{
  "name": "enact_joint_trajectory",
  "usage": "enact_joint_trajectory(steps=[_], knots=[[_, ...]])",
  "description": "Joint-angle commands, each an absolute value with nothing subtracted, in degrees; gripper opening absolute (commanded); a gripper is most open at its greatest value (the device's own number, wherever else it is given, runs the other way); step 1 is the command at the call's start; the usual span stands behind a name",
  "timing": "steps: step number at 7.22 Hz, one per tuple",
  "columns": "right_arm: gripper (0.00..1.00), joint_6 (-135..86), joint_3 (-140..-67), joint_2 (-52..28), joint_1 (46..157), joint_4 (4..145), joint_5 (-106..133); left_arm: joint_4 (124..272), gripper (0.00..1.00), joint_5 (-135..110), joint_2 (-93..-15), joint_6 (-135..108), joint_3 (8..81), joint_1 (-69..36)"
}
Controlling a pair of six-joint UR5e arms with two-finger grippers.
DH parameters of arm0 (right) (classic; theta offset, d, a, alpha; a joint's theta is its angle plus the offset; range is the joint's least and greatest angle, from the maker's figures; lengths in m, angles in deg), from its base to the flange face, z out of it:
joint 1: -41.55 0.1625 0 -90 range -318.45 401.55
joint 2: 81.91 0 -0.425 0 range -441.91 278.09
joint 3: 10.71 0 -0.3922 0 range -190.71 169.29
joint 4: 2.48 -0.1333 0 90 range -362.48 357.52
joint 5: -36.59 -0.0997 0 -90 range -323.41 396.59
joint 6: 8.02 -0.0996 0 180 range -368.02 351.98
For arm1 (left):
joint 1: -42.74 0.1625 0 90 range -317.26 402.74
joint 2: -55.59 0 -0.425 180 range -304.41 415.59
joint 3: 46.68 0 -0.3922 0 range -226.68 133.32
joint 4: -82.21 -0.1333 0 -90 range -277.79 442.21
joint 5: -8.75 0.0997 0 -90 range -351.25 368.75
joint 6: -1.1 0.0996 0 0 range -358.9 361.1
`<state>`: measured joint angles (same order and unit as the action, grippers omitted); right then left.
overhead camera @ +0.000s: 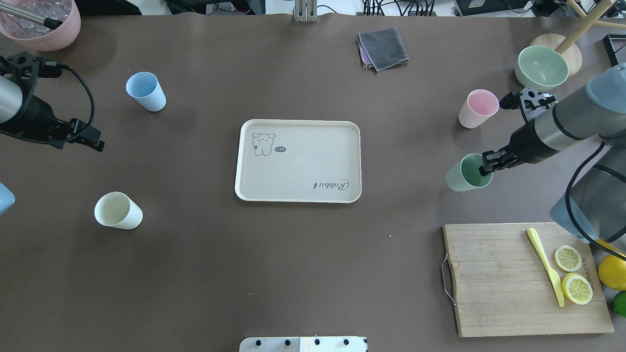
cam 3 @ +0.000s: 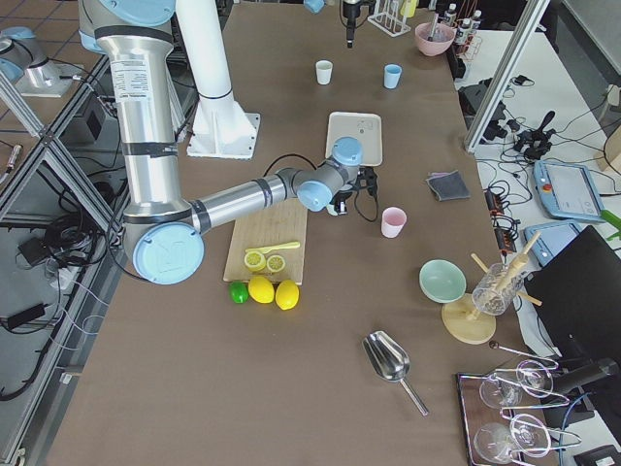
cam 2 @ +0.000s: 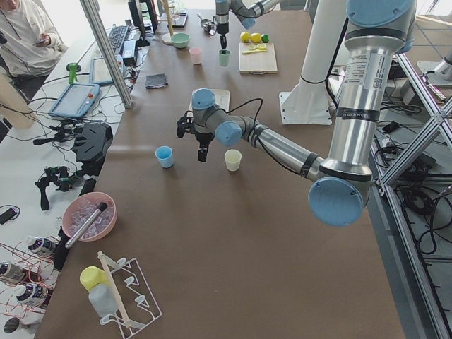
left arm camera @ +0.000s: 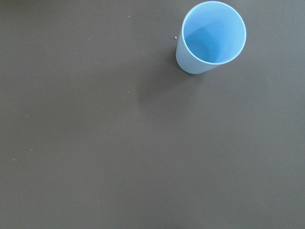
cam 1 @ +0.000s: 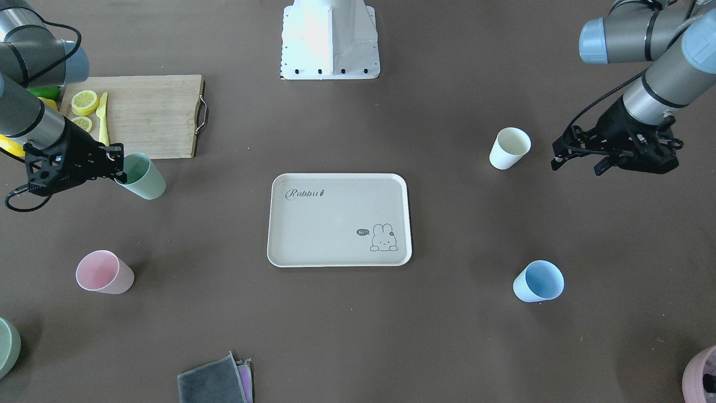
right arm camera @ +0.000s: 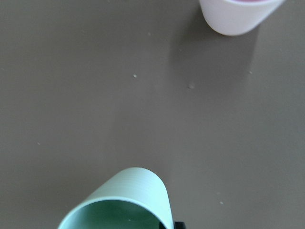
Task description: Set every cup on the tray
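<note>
The left gripper will next pinch the cream cup by its rim, because the cup's opening is wide and its side is thin.
The beige tray lies in the middle of the table with nothing on it. My right gripper is shut on the rim of the sage green cup, which is upright; its rim shows in the right wrist view. The pale pink cup stands beyond it. My left gripper is open and empty, between the cream cup and the light blue cup.
A wooden cutting board with lemon slices and a yellow knife lies near the right arm. A green bowl, a folded grey cloth and a pink bowl sit along the far edge. The robot base stands behind the tray.
</note>
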<state>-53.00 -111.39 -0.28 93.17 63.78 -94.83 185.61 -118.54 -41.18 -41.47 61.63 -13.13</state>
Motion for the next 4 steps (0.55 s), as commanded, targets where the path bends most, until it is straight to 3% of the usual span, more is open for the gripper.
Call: enact_joint_trajectory(steps=[1,4], knots=[[0.00,-59.5,-111.1,-9.4,91.9,69.2,-94.4,189.9,0.97,-116.8,-37.0,-42.0,63.4,-6.9],[0.00,-66.0,-108.1,-16.6,87.6,69.7,-90.8,197.3,0.93,-112.7,-32.7,-43.9,62.7,-1.7]])
